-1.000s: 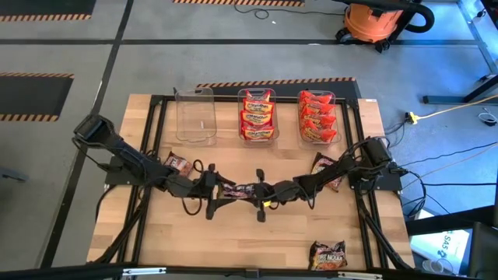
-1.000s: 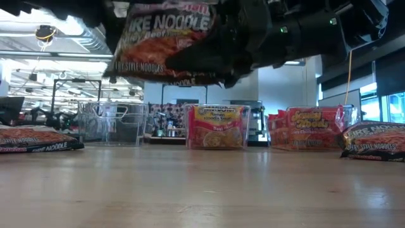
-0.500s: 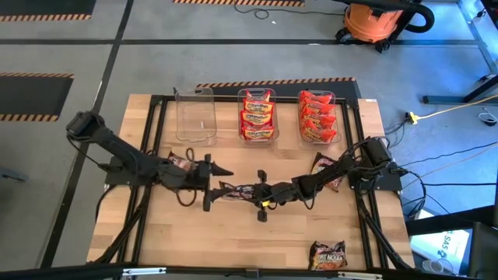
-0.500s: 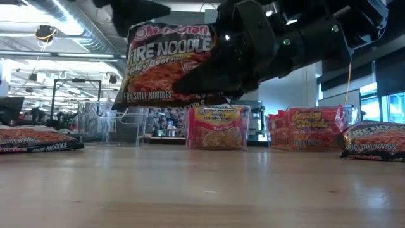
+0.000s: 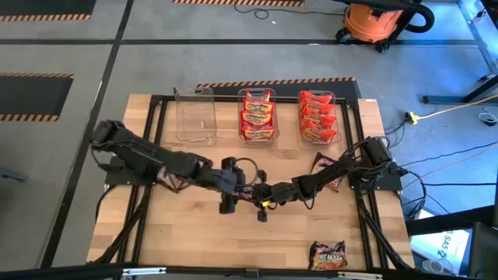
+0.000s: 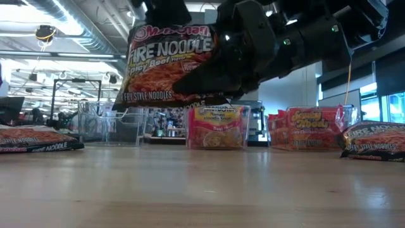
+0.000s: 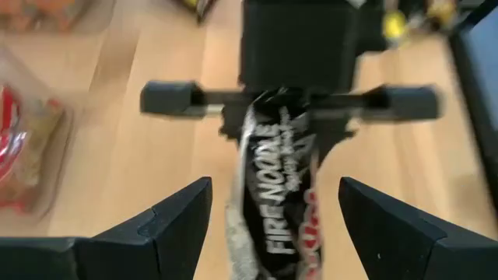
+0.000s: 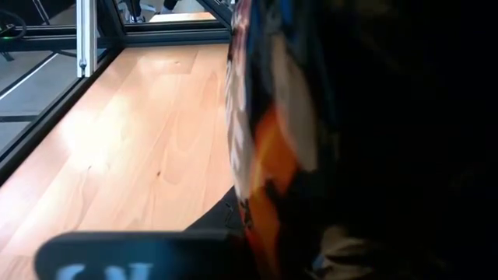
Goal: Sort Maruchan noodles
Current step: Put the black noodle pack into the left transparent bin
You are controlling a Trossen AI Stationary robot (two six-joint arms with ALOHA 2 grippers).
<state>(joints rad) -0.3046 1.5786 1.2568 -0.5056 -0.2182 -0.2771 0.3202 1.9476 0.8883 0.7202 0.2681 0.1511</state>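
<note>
My left gripper should grab the dark packet by its end lettered FIRE [image 7: 278,241] next, so that it can sort it into the empty clear bin.
A dark Fire Noodle packet [image 6: 166,63] hangs in the air above the table's middle [image 5: 246,189]. My right gripper [image 5: 258,191] comes from the table's right and is shut on it. My left gripper [image 7: 274,183] is open, and its fingers stand on either side of the packet [image 7: 272,206] without touching it. Other dark packets lie flat on the table: one at the left [image 6: 35,138], one under the right arm [image 5: 327,169], one by the near edge [image 5: 327,254]. Orange-yellow packets [image 5: 257,115] and red packets [image 5: 317,118] sit in two clear bins. My right gripper pinches the dark packet by its right-hand edge [image 6: 205,76] between its two fingers [image 6: 237,60], coming roughly level from the table's right. The packet is lifted clear of the table and stands on edge, its label facing the near side.
An empty clear bin [image 5: 194,115] stands at the far left of the bin row. A black frame [image 5: 159,101] runs around the wooden table. Bare wood lies between the arms and the near edge [image 5: 233,241].
The left gripper first drew back toward the table's left and turned, then moved right again until its open fingers stood on either side of the packet. The packet sank a little and now hangs more upright in the right gripper.
</note>
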